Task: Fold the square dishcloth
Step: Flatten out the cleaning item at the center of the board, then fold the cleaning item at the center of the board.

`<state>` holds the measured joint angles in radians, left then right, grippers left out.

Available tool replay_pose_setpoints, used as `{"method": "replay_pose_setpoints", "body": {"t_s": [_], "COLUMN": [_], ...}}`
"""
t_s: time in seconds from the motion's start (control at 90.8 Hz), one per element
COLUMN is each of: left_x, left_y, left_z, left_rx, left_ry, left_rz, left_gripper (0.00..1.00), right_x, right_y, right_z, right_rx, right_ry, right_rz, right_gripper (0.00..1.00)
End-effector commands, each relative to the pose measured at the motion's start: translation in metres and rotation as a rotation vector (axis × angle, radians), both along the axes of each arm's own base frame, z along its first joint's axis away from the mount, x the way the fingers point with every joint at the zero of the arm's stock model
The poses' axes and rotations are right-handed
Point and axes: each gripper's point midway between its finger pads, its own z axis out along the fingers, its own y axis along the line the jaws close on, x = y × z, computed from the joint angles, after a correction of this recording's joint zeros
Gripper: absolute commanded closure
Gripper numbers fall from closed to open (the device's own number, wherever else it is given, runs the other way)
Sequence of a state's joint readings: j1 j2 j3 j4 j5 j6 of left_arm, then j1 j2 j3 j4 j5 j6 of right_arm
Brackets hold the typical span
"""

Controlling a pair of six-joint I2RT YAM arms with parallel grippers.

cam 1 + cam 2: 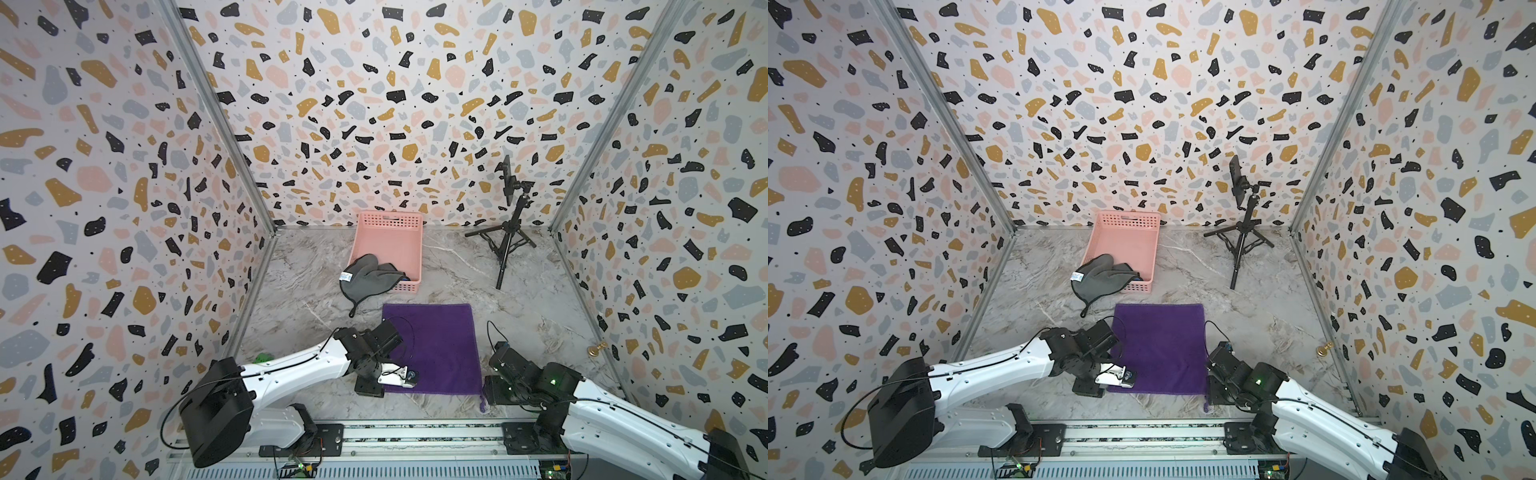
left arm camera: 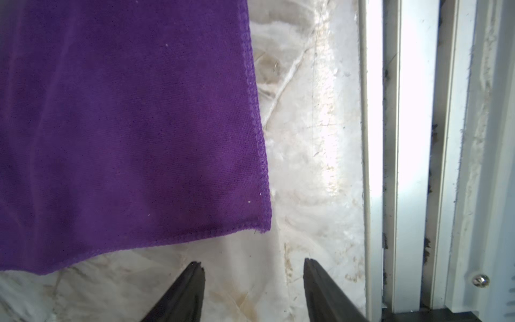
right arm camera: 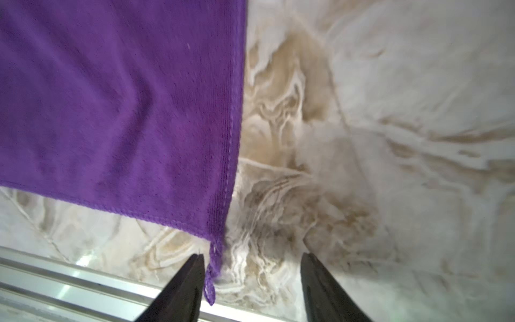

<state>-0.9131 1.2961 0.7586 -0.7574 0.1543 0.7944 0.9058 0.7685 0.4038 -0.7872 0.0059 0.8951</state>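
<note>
The left gripper grabs the purple dishcloth by its near corner next, to fold the dishcloth's near edge over its far edge.
A purple square dishcloth lies flat on the marble table. My left gripper hangs over its near left corner. In the left wrist view the dishcloth ends just beyond my left gripper, which is open over bare marble. My right gripper is at the near right corner. In the right wrist view it is open. The corner loop of the dishcloth lies inside the gap, next to one finger. Neither gripper holds anything.
A pink basket stands at the back, with a grey cloth draped over its front left corner. A black tripod stands back right. An aluminium rail runs along the front edge. A small brass object sits by the right wall.
</note>
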Motion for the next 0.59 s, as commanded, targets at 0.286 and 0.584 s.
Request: {"method": "replay_pose_setpoints", "body": {"t_s": [0.286,0.584], "left_x": [0.002,0.013], "left_y": [-0.007,0.013], "left_z": [-0.03,-0.053], "left_rx": [0.035,0.168], "left_ry": [0.024,-0.046], "left_rz": [-0.018,-0.003], "left_gripper": [0.4,0.72], "right_x": [-0.005,-0.002], "right_y": [0.029,0.029], "right_z": [-0.012,-0.01], "right_rx": [0.021,-0.021], "right_ry": [0.044,0.038], "right_rz": [0.125,0.142], "right_gripper": [0.53,1.0]}}
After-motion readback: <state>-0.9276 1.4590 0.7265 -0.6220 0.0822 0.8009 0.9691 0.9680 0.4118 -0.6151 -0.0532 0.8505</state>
